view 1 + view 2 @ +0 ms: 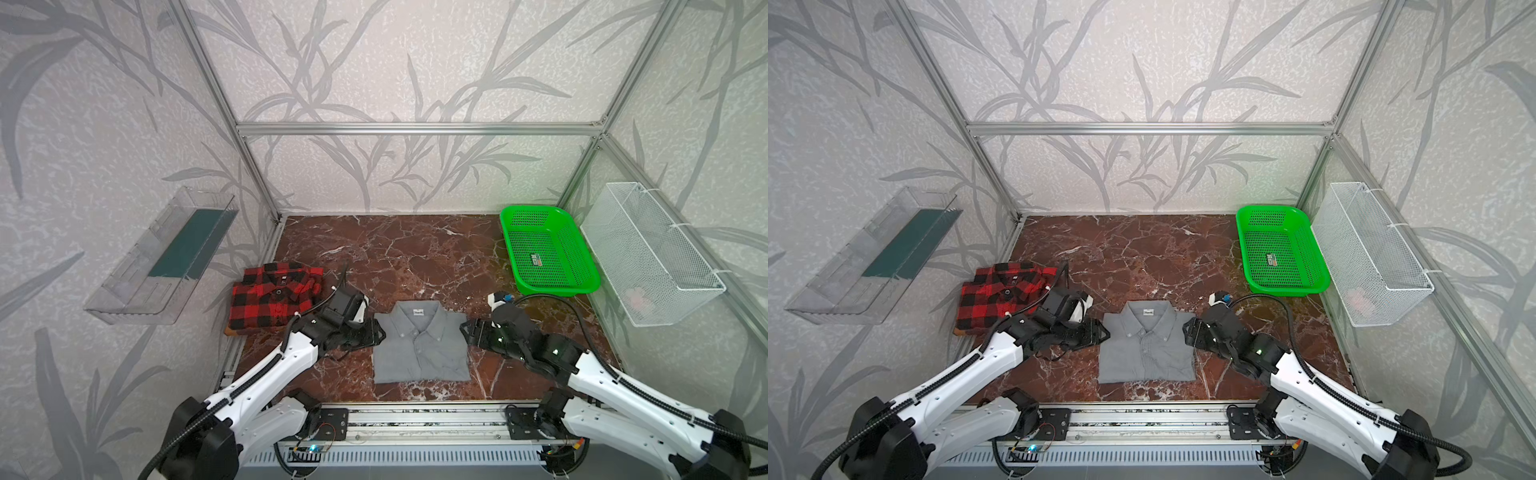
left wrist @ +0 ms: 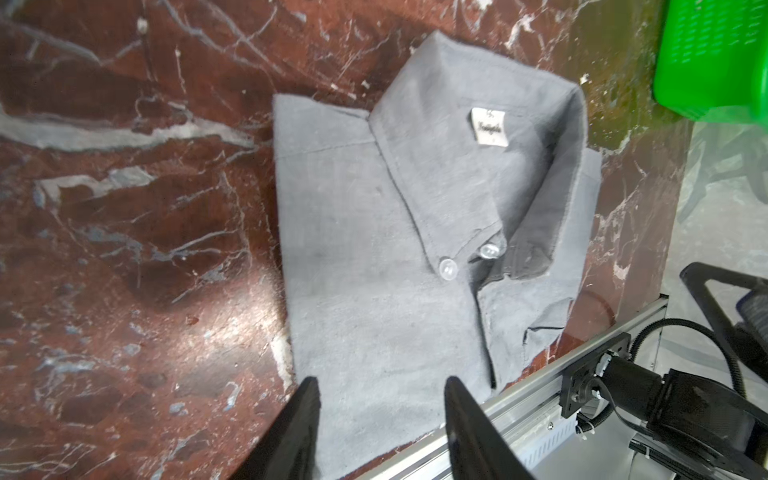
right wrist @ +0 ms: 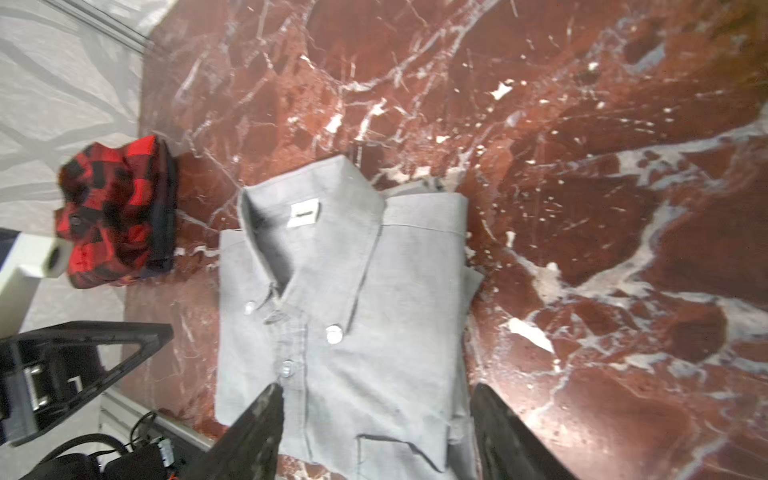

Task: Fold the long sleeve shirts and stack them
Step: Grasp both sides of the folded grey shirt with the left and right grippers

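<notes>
My right gripper should next grab the side edge of the folded grey shirt opposite my left gripper, to stack the shirt still folded.
The grey long sleeve shirt (image 1: 419, 349) (image 1: 1148, 349) lies folded and collar-up near the table's front edge. The red-and-black plaid shirt (image 1: 274, 299) (image 1: 1000, 297) lies folded at the left, apart from it. My left gripper (image 1: 382, 332) (image 1: 1105, 332) sits at the grey shirt's left edge. In the left wrist view this gripper (image 2: 380, 384) is open, with grey cloth (image 2: 374, 249) flat below. My right gripper (image 1: 463, 328) (image 1: 1187, 330) sits at the shirt's right edge. It (image 3: 374, 388) is open in the right wrist view, with the shirt (image 3: 353, 291) lying loose and the plaid shirt (image 3: 112, 216) beyond.
A green plastic basket (image 1: 548, 253) stands at the back right of the marble table (image 1: 415, 257). A white wire basket (image 1: 652, 253) hangs on the right wall and a clear tray (image 1: 162, 257) on the left wall. An aluminium rail (image 1: 415, 419) runs along the front.
</notes>
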`<move>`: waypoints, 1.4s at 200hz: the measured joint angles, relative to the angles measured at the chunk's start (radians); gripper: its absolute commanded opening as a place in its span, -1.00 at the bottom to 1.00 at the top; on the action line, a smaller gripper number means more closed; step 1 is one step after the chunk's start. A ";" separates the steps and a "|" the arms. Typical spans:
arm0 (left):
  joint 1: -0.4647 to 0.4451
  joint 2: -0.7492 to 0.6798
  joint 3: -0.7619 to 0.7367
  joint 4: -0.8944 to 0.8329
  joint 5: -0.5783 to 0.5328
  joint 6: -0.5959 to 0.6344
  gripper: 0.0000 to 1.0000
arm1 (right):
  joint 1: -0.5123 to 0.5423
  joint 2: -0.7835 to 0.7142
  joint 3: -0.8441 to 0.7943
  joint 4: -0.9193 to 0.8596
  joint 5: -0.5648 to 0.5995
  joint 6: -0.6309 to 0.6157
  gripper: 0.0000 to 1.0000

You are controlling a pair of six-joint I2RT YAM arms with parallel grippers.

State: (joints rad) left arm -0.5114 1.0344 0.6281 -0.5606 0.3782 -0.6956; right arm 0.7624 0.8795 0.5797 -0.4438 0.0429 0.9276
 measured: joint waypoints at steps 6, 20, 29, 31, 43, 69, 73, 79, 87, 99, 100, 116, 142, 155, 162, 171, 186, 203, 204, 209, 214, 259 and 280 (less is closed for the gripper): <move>-0.001 0.001 -0.009 0.000 0.000 -0.005 0.18 | -0.020 0.021 -0.003 -0.006 -0.021 -0.027 0.48; -0.006 0.004 -0.021 0.000 -0.002 -0.014 0.28 | -0.044 0.080 -0.007 -0.012 -0.067 -0.088 0.50; -0.011 0.004 -0.023 0.000 -0.005 -0.018 0.33 | -0.051 0.118 -0.011 -0.005 -0.100 -0.122 0.52; -0.012 0.004 -0.023 0.000 -0.006 -0.018 0.34 | -0.053 0.127 -0.013 -0.002 -0.108 -0.129 0.52; -0.018 0.004 -0.025 0.004 -0.014 -0.025 0.43 | -0.059 0.173 -0.026 0.024 -0.153 -0.163 0.53; -0.025 -0.007 -0.079 0.052 -0.028 -0.049 0.47 | -0.066 0.257 -0.066 0.104 -0.225 -0.207 0.54; -0.025 -0.008 -0.093 0.062 -0.028 -0.057 0.47 | -0.069 0.269 -0.069 0.114 -0.233 -0.213 0.54; -0.025 -0.009 -0.116 0.079 -0.029 -0.064 0.47 | -0.072 0.288 -0.074 0.132 -0.242 -0.221 0.54; -0.025 -0.008 -0.143 0.097 -0.028 -0.072 0.47 | -0.080 0.314 -0.074 0.150 -0.254 -0.229 0.54; -0.025 -0.003 -0.176 0.119 -0.028 -0.083 0.47 | -0.093 0.348 -0.074 0.180 -0.267 -0.243 0.54; -0.025 -0.003 -0.180 0.121 -0.027 -0.085 0.47 | -0.094 0.351 -0.074 0.182 -0.269 -0.243 0.54; -0.025 0.010 -0.200 0.145 -0.024 -0.095 0.47 | -0.108 0.380 -0.062 0.198 -0.282 -0.262 0.54; -0.025 0.018 -0.211 0.217 0.000 -0.107 0.47 | -0.118 0.408 -0.056 0.236 -0.291 -0.285 0.54; -0.026 0.028 -0.219 0.257 0.013 -0.111 0.47 | -0.127 0.425 -0.056 0.274 -0.306 -0.292 0.54; -0.027 0.037 -0.221 0.271 0.018 -0.111 0.47 | -0.134 0.436 -0.056 0.296 -0.315 -0.294 0.54; -0.027 0.049 -0.225 0.287 0.021 -0.111 0.47 | -0.145 0.452 -0.055 0.321 -0.334 -0.301 0.53; -0.029 0.064 -0.229 0.307 0.032 -0.112 0.46 | -0.154 0.475 -0.051 0.355 -0.360 -0.308 0.48; -0.032 0.076 -0.238 0.347 0.044 -0.117 0.45 | -0.157 0.494 -0.052 0.395 -0.385 -0.307 0.42; -0.033 0.077 -0.238 0.349 0.045 -0.118 0.44 | -0.157 0.495 -0.053 0.397 -0.386 -0.307 0.42; -0.036 0.080 -0.241 0.362 0.048 -0.121 0.44 | -0.158 0.500 -0.054 0.407 -0.393 -0.307 0.41; -0.039 0.084 -0.243 0.373 0.050 -0.124 0.43 | -0.159 0.504 -0.054 0.415 -0.397 -0.307 0.40; -0.064 0.117 -0.261 0.463 0.060 -0.150 0.26 | -0.159 0.537 -0.057 0.469 -0.425 -0.306 0.25; -0.073 0.134 -0.274 0.505 0.060 -0.159 0.02 | -0.153 0.555 -0.061 0.504 -0.433 -0.296 0.16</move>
State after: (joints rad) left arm -0.5846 1.1687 0.3542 -0.0555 0.4385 -0.8547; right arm 0.6090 1.4342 0.5190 0.0597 -0.3901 0.6312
